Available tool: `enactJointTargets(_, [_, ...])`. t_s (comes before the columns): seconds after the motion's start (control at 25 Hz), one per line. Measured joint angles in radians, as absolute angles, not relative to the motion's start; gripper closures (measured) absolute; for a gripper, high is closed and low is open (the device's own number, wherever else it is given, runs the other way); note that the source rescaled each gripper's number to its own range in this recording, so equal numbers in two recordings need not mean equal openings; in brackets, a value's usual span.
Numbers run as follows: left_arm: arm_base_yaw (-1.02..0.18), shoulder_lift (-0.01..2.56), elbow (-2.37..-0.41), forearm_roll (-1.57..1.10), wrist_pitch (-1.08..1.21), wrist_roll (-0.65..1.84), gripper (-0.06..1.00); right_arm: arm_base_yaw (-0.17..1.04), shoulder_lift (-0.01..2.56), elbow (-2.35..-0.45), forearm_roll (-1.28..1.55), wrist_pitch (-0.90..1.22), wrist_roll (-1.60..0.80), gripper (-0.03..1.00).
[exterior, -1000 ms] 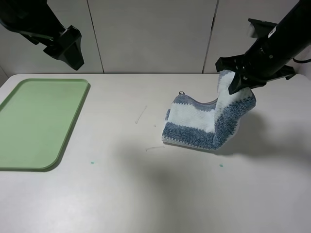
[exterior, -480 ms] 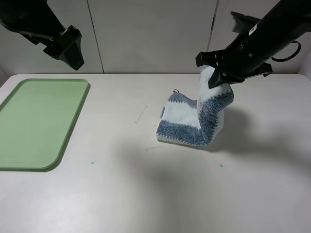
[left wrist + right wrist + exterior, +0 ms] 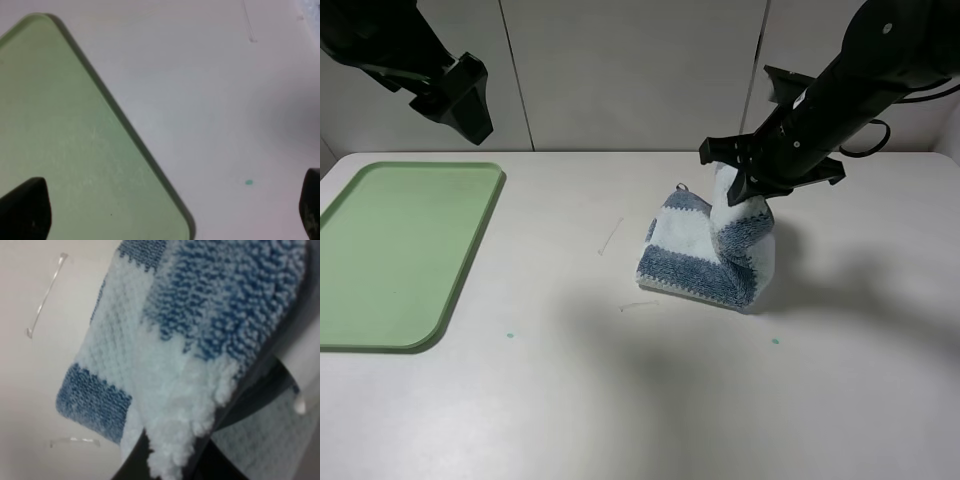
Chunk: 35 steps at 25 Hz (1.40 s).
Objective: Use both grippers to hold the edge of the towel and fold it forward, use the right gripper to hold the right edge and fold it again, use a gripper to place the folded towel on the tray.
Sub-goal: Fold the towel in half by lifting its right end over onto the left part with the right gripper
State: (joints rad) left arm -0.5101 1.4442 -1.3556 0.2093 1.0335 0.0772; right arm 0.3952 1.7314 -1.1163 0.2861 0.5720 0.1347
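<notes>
The towel's raised edge [image 3: 725, 185] in my right gripper's fingers hangs short of the loop corner [image 3: 682, 191], so my right gripper needs to carry the towel's edge about 5 cm across, toward the loop corner, before releasing the edge.
The blue-and-white striped towel [image 3: 705, 250] lies mid-table, its right edge lifted and curled over toward the left. My right gripper [image 3: 738, 190] is shut on that raised edge, holding it above the flat part. In the right wrist view the fluffy towel [image 3: 200, 325] hangs over the black jaws, its lower layer resting on the table. The pale-green tray [image 3: 395, 250] lies flat at the far left. My left gripper [image 3: 470, 115] hangs high above the tray's back edge, open with nothing in it. In the left wrist view the tray [image 3: 65, 150] fills the frame's lower left between the black fingertips [image 3: 25, 210].
A thin clear strand [image 3: 610, 237] lies on the table left of the towel, another [image 3: 640, 306] by its front corner. Small green specks [image 3: 509, 335] mark the white tabletop. A panelled wall stands behind.
My right gripper has carried the towel's right edge leftward and lower, rolling it further over the flat part. The left arm has stayed still.
</notes>
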Motion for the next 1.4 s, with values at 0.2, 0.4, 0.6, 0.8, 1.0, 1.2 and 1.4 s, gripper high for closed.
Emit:
enactJointTargets(0.2, [-0.51, 1.444, -1.356, 0.209, 1.033, 0.077, -0.05, 0.428, 1.741, -1.116, 0.296, 0.514, 0.135, 0.96])
enactJointTargets(0.4, [-0.51, 1.444, -1.356, 0.209, 1.033, 0.077, -0.05, 0.468, 1.743, -1.116, 0.297, 0.466, 0.135, 0.96])
enactJointTargets(0.6, [-0.51, 1.444, -1.356, 0.209, 1.033, 0.077, -0.05, 0.484, 1.744, -1.116, 0.297, 0.441, 0.135, 0.96])
enactJointTargets(0.8, [-0.51, 1.444, -1.356, 0.209, 1.033, 0.077, -0.05, 0.505, 1.752, -1.116, 0.294, 0.42, 0.135, 0.91])
enactJointTargets(1.0, [-0.51, 1.444, -1.356, 0.209, 1.033, 0.077, -0.05, 0.527, 1.754, -1.116, 0.299, 0.393, 0.135, 0.41])
enactJointTargets(1.2, [-0.51, 1.444, -1.356, 0.209, 1.033, 0.077, -0.05, 0.548, 1.754, -1.116, 0.324, 0.367, 0.135, 0.07])
enactJointTargets(1.4, [-0.51, 1.444, -1.356, 0.209, 1.033, 0.077, -0.05, 0.589, 1.754, -1.116, 0.337, 0.335, 0.135, 0.04])
